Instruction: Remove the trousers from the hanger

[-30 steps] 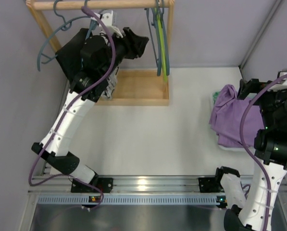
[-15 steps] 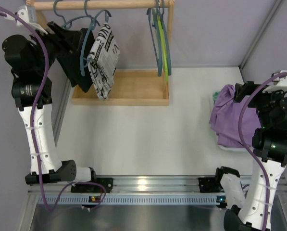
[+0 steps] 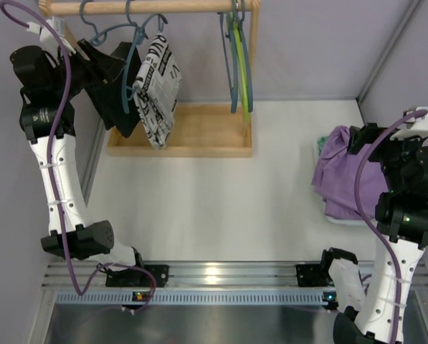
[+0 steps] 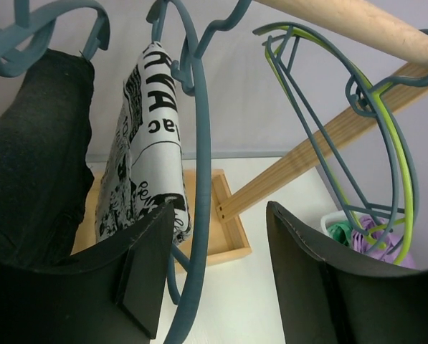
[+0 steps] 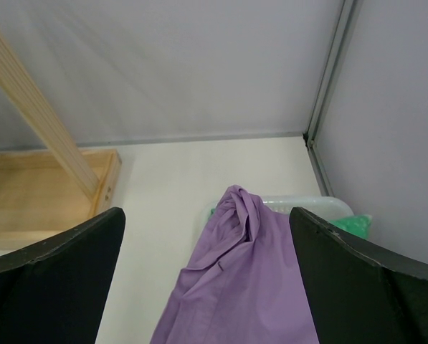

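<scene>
The blue hanger can be held away from its hook, which leaves the printed trousers free to remove. My left gripper should next grab the hanger by its bare near arm (image 3: 128, 64) (image 4: 203, 182).
Black trousers (image 3: 115, 104) and white black-printed trousers (image 3: 156, 86) hang on blue hangers (image 3: 131, 43) from the wooden rod (image 3: 178, 6). My left gripper (image 3: 102, 61) is raised at the rack's left end, beside the black trousers. In the left wrist view its jaws are open (image 4: 221, 236), and a blue hanger loop (image 4: 197, 215) passes between them near the left finger, with the printed trousers (image 4: 148, 165) and black trousers (image 4: 34, 165) behind. Purple trousers (image 3: 346, 175) lie in a heap at the right. My right gripper (image 5: 206, 236) stands wide open over the purple trousers (image 5: 249, 287).
Several empty blue and green hangers (image 3: 239, 57) hang at the rod's right end. The rack's wooden base tray (image 3: 206, 132) sits below. A white basket (image 5: 307, 206) with green cloth (image 5: 353, 223) lies under the purple heap. Walls close in left and right.
My left arm has swung from in front of the hanging trousers to the rack's far left, uncovering the printed trousers. The right arm has barely moved.
</scene>
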Available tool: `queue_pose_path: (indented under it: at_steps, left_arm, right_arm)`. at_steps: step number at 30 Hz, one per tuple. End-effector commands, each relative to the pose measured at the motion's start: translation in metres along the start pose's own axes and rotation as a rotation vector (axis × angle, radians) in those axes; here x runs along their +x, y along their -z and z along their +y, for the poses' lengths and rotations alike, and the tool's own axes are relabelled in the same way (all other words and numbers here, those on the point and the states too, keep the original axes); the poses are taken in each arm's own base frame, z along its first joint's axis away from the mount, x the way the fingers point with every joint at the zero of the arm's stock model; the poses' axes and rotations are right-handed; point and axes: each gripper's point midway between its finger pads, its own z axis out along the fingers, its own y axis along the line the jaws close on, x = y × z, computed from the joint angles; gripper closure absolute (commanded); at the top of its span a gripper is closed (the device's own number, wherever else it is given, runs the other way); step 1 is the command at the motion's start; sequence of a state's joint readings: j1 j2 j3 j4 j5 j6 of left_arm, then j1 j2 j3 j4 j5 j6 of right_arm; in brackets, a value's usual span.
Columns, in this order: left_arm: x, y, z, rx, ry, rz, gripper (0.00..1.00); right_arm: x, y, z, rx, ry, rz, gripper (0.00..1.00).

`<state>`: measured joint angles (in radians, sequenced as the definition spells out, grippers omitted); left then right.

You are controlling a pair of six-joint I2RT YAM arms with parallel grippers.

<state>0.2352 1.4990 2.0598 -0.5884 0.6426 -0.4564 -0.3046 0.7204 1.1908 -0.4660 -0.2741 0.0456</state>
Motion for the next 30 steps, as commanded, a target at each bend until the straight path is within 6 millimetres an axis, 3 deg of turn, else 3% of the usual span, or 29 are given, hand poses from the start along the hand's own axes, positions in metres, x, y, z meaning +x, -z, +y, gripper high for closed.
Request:
queue_pose_path:
  at_steps: [1,8,12,20,30]
  left_arm:
    - [0.001,-0.006,-0.008,0.068,0.010,0.022,0.40]
    - [0.010,-0.033,0.001,0.084,0.085,0.066,0.44]
    - [0.008,-0.041,-0.016,0.128,0.082,0.068,0.48]
    - [0.027,-0.059,-0.047,0.193,0.084,0.112,0.62]
    - [0.035,-0.080,-0.045,0.198,0.155,0.133,0.76]
  right_arm:
    - [-0.007,0.001,-0.001,-0.001,0.006,-0.025,0.01]
    - [-0.006,-0.002,0.000,-0.007,-0.018,-0.016,0.01]
    - [-0.007,-0.001,0.000,-0.005,-0.007,-0.018,0.01]
    - [-0.003,-0.003,0.000,-0.008,-0.013,-0.007,0.01]
    - [-0.004,-0.001,-0.001,-0.003,-0.004,-0.012,0.01]
